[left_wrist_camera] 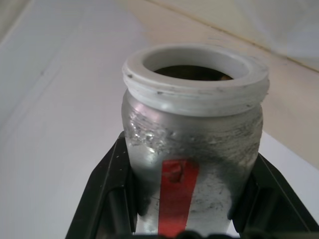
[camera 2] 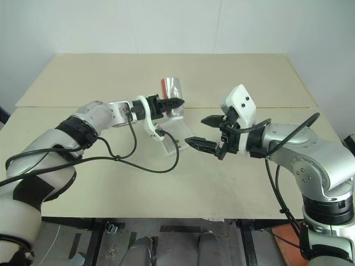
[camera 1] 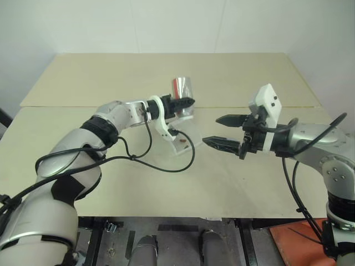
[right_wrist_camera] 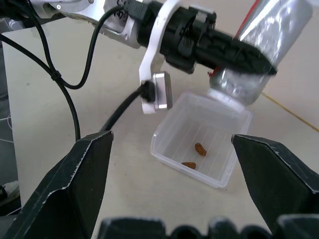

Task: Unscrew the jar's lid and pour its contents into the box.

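Observation:
The left gripper needs to keep holding the jar for now, and should move it about 14 cm to the left, clear of the box, and lower it about 6 cm before letting go. The jar (camera 1: 182,88) is hanging tipped over the box, so it would fall if the left gripper opened now.
My left gripper (camera 1: 187,102) is shut on the jar (camera 1: 182,88), a silvery cylinder with a red mark. The jar (right_wrist_camera: 269,35) is tipped, its open white-rimmed mouth (left_wrist_camera: 194,69) pointing down over the far edge of the box (right_wrist_camera: 164,144). The box (camera 1: 190,145) is a small clear tray on the table, directly under the jar, and two brown pellets (right_wrist_camera: 199,148) of the contents lie in it. To the right of the box, above the table, my right gripper (camera 1: 211,130) stands open and empty, its fingers (right_wrist_camera: 75,184) pointing at the box. The lid is out of view.
A black cable (camera 1: 166,166) from my left wrist loops over the beige table (camera 1: 249,183) just left of and in front of the box. A seam (camera 1: 66,105) crosses the table behind the jar. An orange-red object (camera 1: 299,244) lies on the floor at the lower right.

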{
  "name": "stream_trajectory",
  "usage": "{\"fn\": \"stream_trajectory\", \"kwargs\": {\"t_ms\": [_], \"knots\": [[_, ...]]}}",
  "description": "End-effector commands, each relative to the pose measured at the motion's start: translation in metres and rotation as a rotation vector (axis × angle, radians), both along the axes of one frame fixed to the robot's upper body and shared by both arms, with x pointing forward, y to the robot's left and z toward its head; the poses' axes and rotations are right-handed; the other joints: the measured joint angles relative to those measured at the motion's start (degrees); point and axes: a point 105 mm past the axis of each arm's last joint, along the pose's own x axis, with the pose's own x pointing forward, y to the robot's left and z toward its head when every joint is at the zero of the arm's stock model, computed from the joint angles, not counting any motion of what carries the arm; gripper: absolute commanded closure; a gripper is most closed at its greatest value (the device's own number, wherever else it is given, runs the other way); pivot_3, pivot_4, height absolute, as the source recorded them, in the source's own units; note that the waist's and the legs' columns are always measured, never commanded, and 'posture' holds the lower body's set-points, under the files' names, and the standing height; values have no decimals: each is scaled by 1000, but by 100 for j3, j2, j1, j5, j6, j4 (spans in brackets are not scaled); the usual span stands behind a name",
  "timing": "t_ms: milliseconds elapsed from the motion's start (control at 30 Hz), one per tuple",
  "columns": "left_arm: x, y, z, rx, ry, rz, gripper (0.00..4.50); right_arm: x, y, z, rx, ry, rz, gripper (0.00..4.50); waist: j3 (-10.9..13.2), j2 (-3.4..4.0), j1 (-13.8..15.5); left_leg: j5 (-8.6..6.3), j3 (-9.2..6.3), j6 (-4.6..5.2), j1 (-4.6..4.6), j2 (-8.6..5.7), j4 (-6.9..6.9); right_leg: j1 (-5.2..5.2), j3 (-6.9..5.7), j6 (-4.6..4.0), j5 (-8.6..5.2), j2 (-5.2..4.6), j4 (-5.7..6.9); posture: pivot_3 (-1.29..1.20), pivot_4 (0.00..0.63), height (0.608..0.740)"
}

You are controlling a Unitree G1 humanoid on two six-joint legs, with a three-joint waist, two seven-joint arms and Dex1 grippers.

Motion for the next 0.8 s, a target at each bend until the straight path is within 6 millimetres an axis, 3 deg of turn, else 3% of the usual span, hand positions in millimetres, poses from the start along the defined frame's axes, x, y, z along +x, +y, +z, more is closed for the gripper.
{"fn": "stream_trajectory", "kwargs": {"t_ms": [33,267,467,600,800], "knots": [[7,20,27,-249,84,88,2572,-4,-1,13,8,-52,7,80,0,0,-14,0,0,0,2,0,0,0,0,0,0,0,1,0,150,740],[10,65,53,-924,482,162,2572,-3,-1,12,15,-39,18,80,-1,2,-19,1,0,-1,3,2,0,0,0,-1,0,0,2,0,150,740],[20,118,45,-1553,923,271,2572,-2,0,14,27,-43,31,80,-1,2,-42,2,-3,-2,2,2,5,3,-1,-1,0,0,4,0,150,740],[8,132,29,-1765,1291,229,2572,-1,0,14,28,-45,34,80,-1,2,-151,1,-4,-1,6,2,5,6,-1,-1,0,0,5,0,150,740],[-13,137,-7,-1852,1503,183,2572,-2,-1,13,27,-40,29,80,-2,3,-178,2,-4,-2,20,4,5,13,0,-2,1,2,10,0,150,740]]}}
